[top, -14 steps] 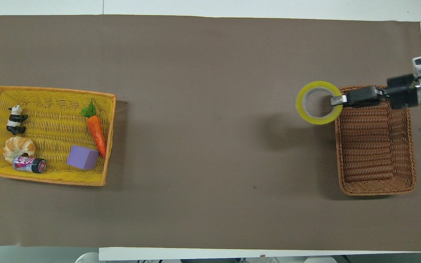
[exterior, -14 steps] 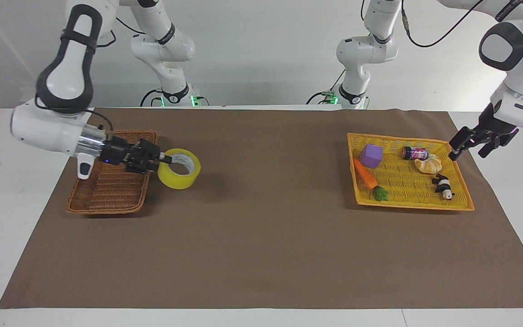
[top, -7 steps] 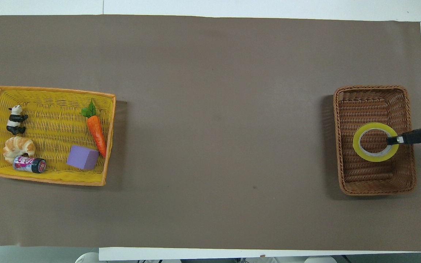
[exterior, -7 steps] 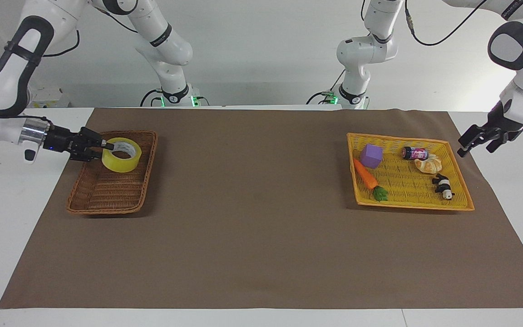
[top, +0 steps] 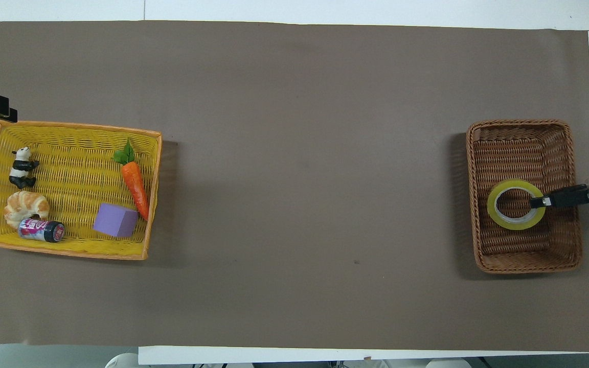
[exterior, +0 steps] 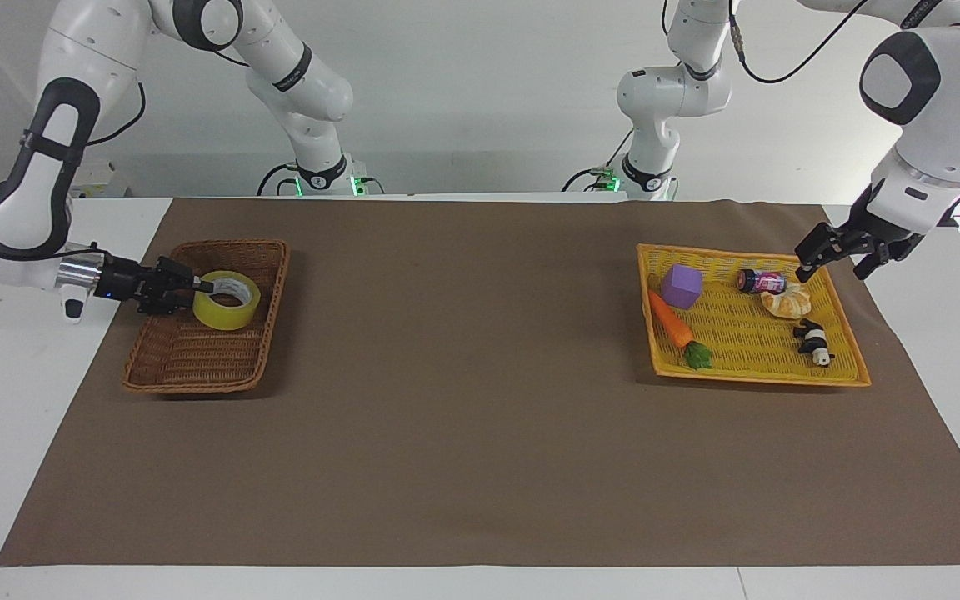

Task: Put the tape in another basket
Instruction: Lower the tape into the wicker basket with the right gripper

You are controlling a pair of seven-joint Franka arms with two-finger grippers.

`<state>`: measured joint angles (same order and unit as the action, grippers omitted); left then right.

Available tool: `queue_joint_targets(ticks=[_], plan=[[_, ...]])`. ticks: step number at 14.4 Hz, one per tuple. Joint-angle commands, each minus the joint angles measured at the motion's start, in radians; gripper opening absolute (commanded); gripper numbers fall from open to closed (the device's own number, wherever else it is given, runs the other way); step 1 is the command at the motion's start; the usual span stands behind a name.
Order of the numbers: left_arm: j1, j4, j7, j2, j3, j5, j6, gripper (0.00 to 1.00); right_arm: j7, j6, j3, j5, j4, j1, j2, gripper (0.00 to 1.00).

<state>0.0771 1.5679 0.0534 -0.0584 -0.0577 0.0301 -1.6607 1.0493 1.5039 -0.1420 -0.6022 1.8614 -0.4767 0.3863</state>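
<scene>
My right gripper releases the tape next, since the yellow tape sits low inside the brown wicker rim and so would rest in the basket.
The yellow tape is low inside the brown wicker basket, in the half nearer the robots. I cannot tell whether it rests on the basket's bottom. My right gripper reaches in over the basket's rim and is shut on the roll's wall. From overhead, the tape shows inside the basket with my right gripper on the ring. My left gripper is open and empty. It hovers at the yellow tray's corner, over the edge farther from the robots.
The flat yellow tray at the left arm's end holds a purple cube, a carrot, a small can, a croissant and a panda figure. A brown mat covers the table.
My right gripper carried the tape from beside the brown basket to inside it and lowered it. My left gripper moved out, then back toward the yellow tray's corner.
</scene>
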Motion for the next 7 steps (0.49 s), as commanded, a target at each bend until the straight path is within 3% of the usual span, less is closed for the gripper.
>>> queue_joint_targets(ticks=[1,2,5,7], plan=[[0.047,-0.144,-0.009,-0.064,-0.013,-0.01,0.085,1.0,0.014,0.007,0.015,0.033,-0.01,-0.01,-0.011,0.5],[0.049,-0.147,-0.009,-0.066,-0.014,-0.013,0.09,1.0,0.012,0.012,0.015,0.035,-0.01,-0.008,-0.011,0.99],[0.064,-0.152,-0.007,-0.069,-0.017,-0.016,0.088,1.0,0.005,0.039,0.015,0.042,-0.016,0.001,-0.032,1.0],[0.064,-0.152,-0.007,-0.069,-0.017,-0.019,0.098,1.0,0.003,0.083,0.016,0.102,-0.024,0.053,-0.101,1.0]])
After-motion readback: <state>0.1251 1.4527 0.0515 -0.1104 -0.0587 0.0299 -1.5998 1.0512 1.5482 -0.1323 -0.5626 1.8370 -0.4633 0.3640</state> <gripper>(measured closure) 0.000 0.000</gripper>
